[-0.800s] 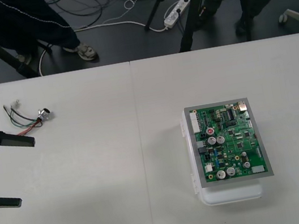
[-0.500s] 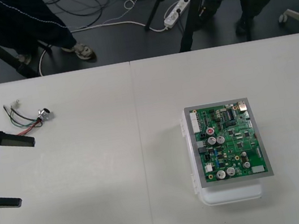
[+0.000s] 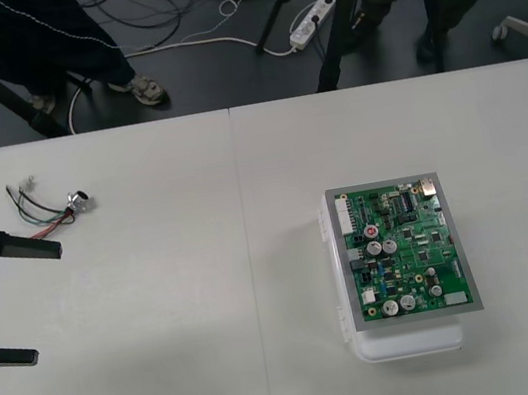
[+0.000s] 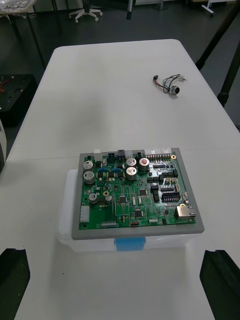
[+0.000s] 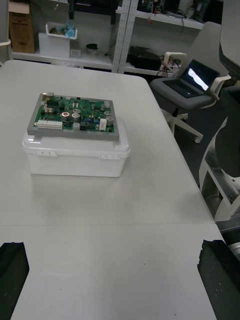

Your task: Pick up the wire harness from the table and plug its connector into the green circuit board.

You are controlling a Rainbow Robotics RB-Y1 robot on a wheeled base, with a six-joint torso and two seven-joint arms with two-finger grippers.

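Observation:
The harness's thin wires are loose and slack on the tabletop, so my left gripper should grab the harness by its round metal socket [image 3: 78, 200] next.
The wire harness [image 3: 48, 206] lies loose on the table at the far left, its round metal socket [image 3: 78, 200] to the right of the thin wires; it also appears beyond the board as the harness [image 4: 170, 83]. The green circuit board [image 3: 405, 249] sits on its white base [image 3: 409, 339] right of centre, also seen as the board [image 4: 135, 196] and the board [image 5: 75, 114]. My left gripper [image 3: 13, 305] waits open at the left edge, just in front of the harness, with nothing between its fingers [image 5: 12, 262]. The right gripper's fingers [image 4: 220, 275] stand wide apart before the board.
A seam [image 3: 252, 260] runs down the table between harness and board. Dark floor with cables, a power strip [image 3: 311, 19] and stand legs lies past the far edge.

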